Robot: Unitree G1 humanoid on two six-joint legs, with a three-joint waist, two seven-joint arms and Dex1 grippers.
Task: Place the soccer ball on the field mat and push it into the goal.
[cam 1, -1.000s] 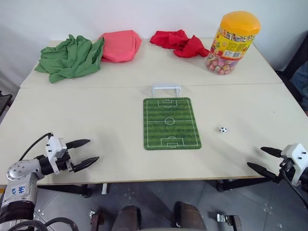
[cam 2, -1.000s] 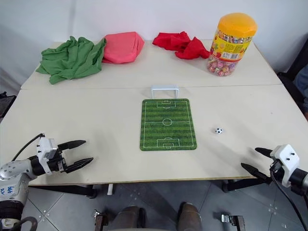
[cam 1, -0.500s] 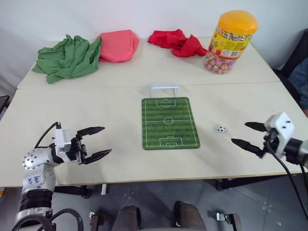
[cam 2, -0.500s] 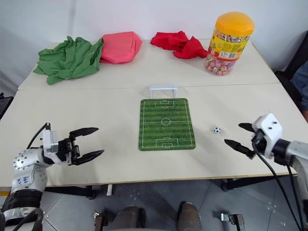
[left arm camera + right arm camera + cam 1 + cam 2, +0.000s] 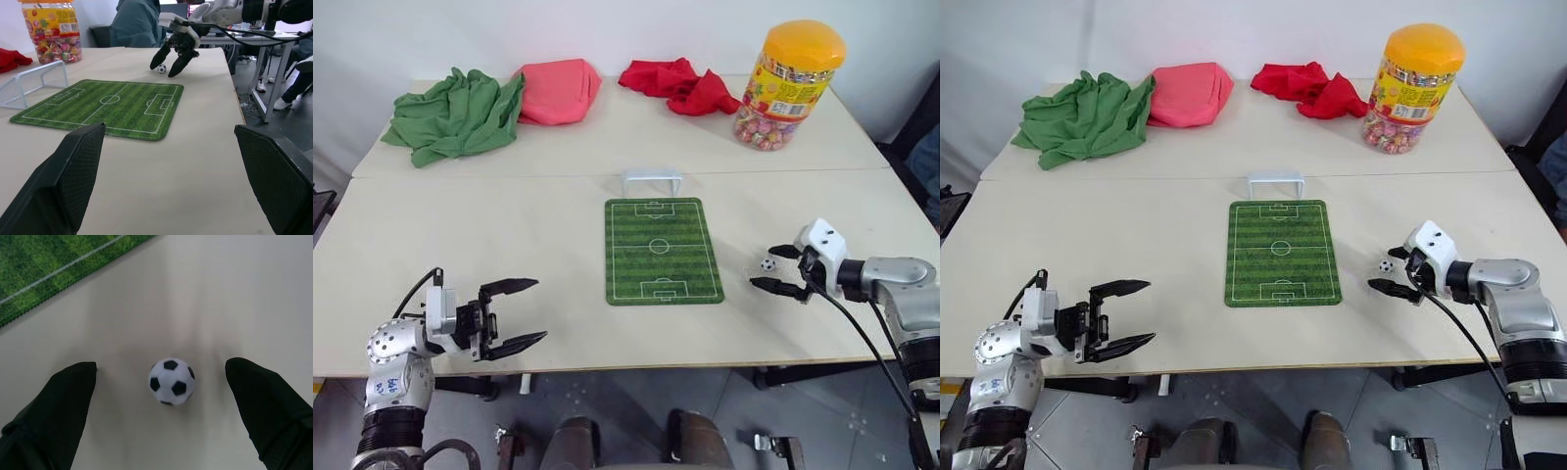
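Observation:
The soccer ball [image 5: 768,262] has the fingers of my right gripper reaching down on either side of it. My right gripper needs to close on the ball. It would hold the ball if it closed now.
The soccer ball [image 5: 768,262] is a tiny white ball with black patches lying on the bare table, just right of the field mat [image 5: 663,252]. My right gripper [image 5: 763,267] is open and low over the table, with one finger on each side of the ball and a gap on both sides [image 5: 171,381]. The white goal [image 5: 652,179] stands upright at the mat's far end. My left gripper [image 5: 541,309] hovers open and empty near the table's front left edge, pointing toward the mat.
A candy jar [image 5: 786,83] with an orange lid stands at the back right. A green cloth [image 5: 455,116], a pink cloth [image 5: 556,91] and a red cloth [image 5: 680,85] lie along the back. A seated person [image 5: 137,22] shows beyond the table's right side.
My right gripper has come forward and left from the table's front right edge to straddle the ball, still open. My left gripper shifted slightly right. The ball has not moved.

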